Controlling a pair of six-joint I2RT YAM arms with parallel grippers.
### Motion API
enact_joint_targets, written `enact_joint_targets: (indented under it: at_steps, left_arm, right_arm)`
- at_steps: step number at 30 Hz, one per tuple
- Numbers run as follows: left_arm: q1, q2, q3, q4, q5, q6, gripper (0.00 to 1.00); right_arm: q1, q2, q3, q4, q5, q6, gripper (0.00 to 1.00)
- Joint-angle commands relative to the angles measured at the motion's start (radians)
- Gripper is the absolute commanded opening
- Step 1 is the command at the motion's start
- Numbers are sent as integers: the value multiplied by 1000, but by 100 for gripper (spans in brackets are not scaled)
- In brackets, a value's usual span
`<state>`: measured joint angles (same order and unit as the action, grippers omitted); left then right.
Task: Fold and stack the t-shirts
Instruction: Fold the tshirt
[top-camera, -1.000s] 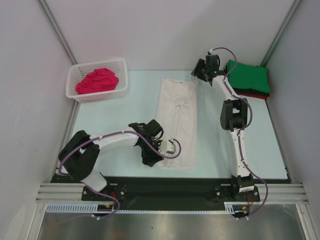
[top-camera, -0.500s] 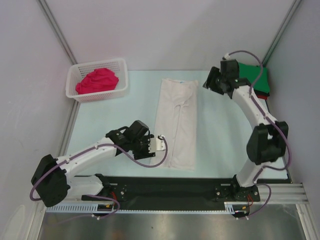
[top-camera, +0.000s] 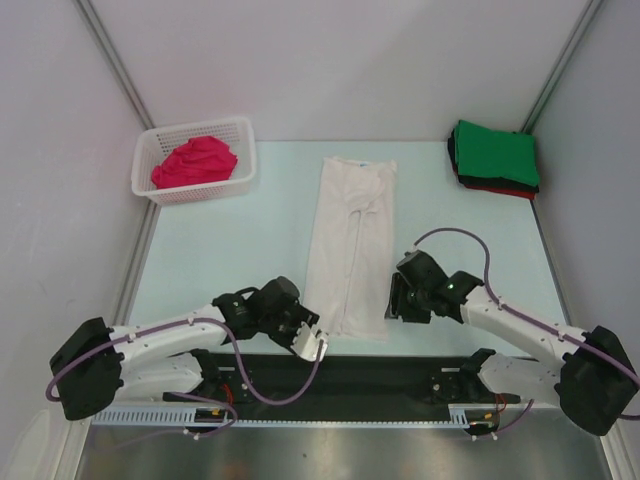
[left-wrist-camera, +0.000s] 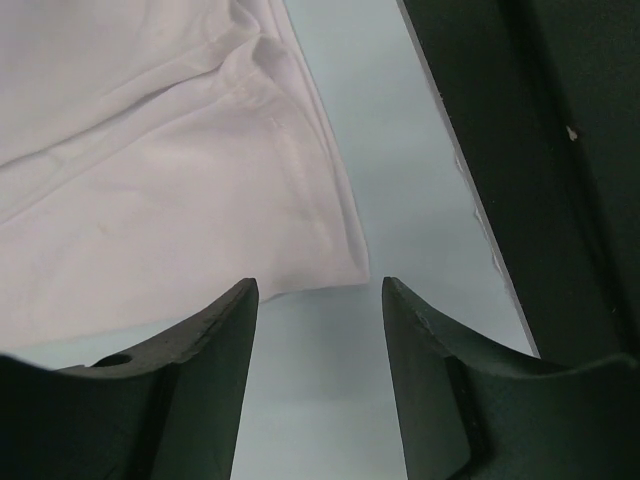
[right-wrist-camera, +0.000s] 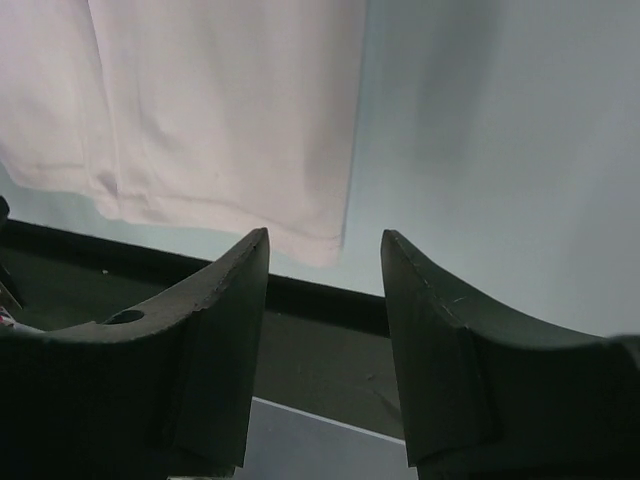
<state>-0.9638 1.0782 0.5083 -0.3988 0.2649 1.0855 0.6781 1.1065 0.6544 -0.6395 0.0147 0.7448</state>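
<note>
Next, my left gripper grabs the white t-shirt's near hem corner (top-camera: 320, 326) (left-wrist-camera: 352, 270), opposite my right gripper's corner, to fold the t-shirt evenly.
A white t-shirt (top-camera: 350, 240), folded into a long strip, lies in the middle of the table. My left gripper (top-camera: 312, 342) is open and empty just off its near left corner; in the left wrist view the shirt (left-wrist-camera: 150, 150) lies ahead of the open gripper (left-wrist-camera: 320, 300). My right gripper (top-camera: 393, 300) is open and empty beside the near right corner; in the right wrist view the shirt's hem (right-wrist-camera: 220, 100) lies ahead of that gripper (right-wrist-camera: 325, 250). A folded green t-shirt (top-camera: 497, 155) tops a stack with a red one (top-camera: 495, 189) and a dark one (top-camera: 454, 158). A magenta-red t-shirt (top-camera: 195, 160) lies crumpled in the basket.
The white lattice basket (top-camera: 196, 127) stands at the far left. A black strip (top-camera: 380, 372) runs along the table's near edge, just past the shirt's hem; it also shows in the left wrist view (left-wrist-camera: 560, 150) and the right wrist view (right-wrist-camera: 300, 310). Grey walls close in the sides.
My right arm has swung from the white shirt's far right corner down to its near right corner. My left gripper has moved nearer, to the near left corner.
</note>
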Motion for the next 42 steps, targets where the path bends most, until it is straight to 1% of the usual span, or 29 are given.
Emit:
enact_joint_targets:
  at_steps: [1, 5, 9, 11, 12, 13, 15, 16, 17, 18, 19, 20, 21, 23, 24, 25, 27, 28, 30, 31, 32, 33, 34, 35, 36, 38, 40, 41, 42]
  left_arm:
    - [-12, 35, -5, 74, -1, 86, 58]
    - [-10, 103, -10, 110, -53, 82, 57]
    - [-13, 152, 2, 120, -47, 57, 53]
    - [-15, 175, 15, 121, -46, 41, 44]
    - [-15, 186, 16, 123, -44, 21, 33]
    - [-15, 189, 21, 118, -41, 11, 29]
    - [-15, 193, 32, 94, -12, -13, 20]
    - [-15, 192, 35, 84, -1, -19, 12]
    - [-15, 187, 35, 74, 8, -32, 7]
    - [-13, 184, 35, 72, 8, -42, 1]
    - [-13, 169, 36, 72, 1, -55, 0]
    - [-9, 160, 39, 83, -10, -67, 1]
    - [2, 148, 47, 92, -18, -96, 0]
    - [77, 115, 73, 87, 28, -119, 0]
    - [112, 109, 116, 83, 89, -145, 0]
    - [178, 111, 139, 78, 117, -156, 0]
    - [224, 127, 212, 64, 143, -173, 0]
    - [255, 158, 235, 61, 146, -174, 0]
    - [281, 224, 306, 60, 143, -182, 0]
    - [307, 251, 334, 61, 146, -190, 1]
    - [321, 281, 363, 60, 146, -196, 0]
    - [335, 314, 430, 57, 146, -214, 0]
    - [361, 380, 464, 57, 137, -225, 0]
    - [373, 414, 499, 58, 122, -249, 0]
    - [384, 448, 566, 61, 114, -262, 0]
    - [413, 541, 633, 61, 94, -288, 0]
    - [434, 625, 728, 58, 83, -300, 0]
    - [442, 650, 787, 40, 73, -302, 0]
    - [447, 676, 814, 34, 62, -306, 0]
  right_arm:
    - [96, -28, -44, 69, 27, 168, 53]
    - [141, 1, -88, 122, 14, 203, 52]
    - [144, 41, -125, 188, -4, 212, 52]
    - [147, 64, -144, 219, -34, 214, 51]
    - [146, 70, -144, 240, -36, 209, 48]
    - [146, 79, -142, 251, -39, 206, 45]
    - [144, 107, -134, 274, -55, 193, 33]
    - [141, 118, -131, 274, -71, 188, 21]
    - [135, 128, -125, 274, -79, 182, 15]
    - [130, 127, -124, 264, -85, 177, 12]
    - [124, 121, -124, 259, -88, 171, 3]
    - [112, 110, -122, 253, -96, 166, 0]
    - [82, 81, -116, 248, -102, 160, 0]
    - [37, 58, -101, 247, -128, 127, 0]
    - [-7, 55, -64, 235, -136, 110, 0]
    - [-34, 62, -43, 221, -147, 63, 0]
    - [-87, 84, 10, 193, -159, 18, 0]
    - [-138, 114, 55, 192, -168, -8, 0]
    - [-192, 156, 106, 205, -200, -68, 0]
    - [-246, 202, 161, 210, -211, -84, 0]
    - [-271, 232, 191, 212, -231, -97, 0]
    - [-290, 257, 218, 222, -242, -125, 0]
    - [-313, 283, 249, 231, -251, -133, 0]
    - [-345, 341, 298, 241, -263, -140, 0]
    - [-360, 369, 327, 251, -269, -156, 0]
    - [-396, 459, 399, 256, -285, -174, 0]
    - [-414, 518, 435, 279, -326, -186, 0]
    - [-432, 570, 471, 285, -337, -189, 0]
    - [-437, 593, 488, 293, -344, -188, 0]
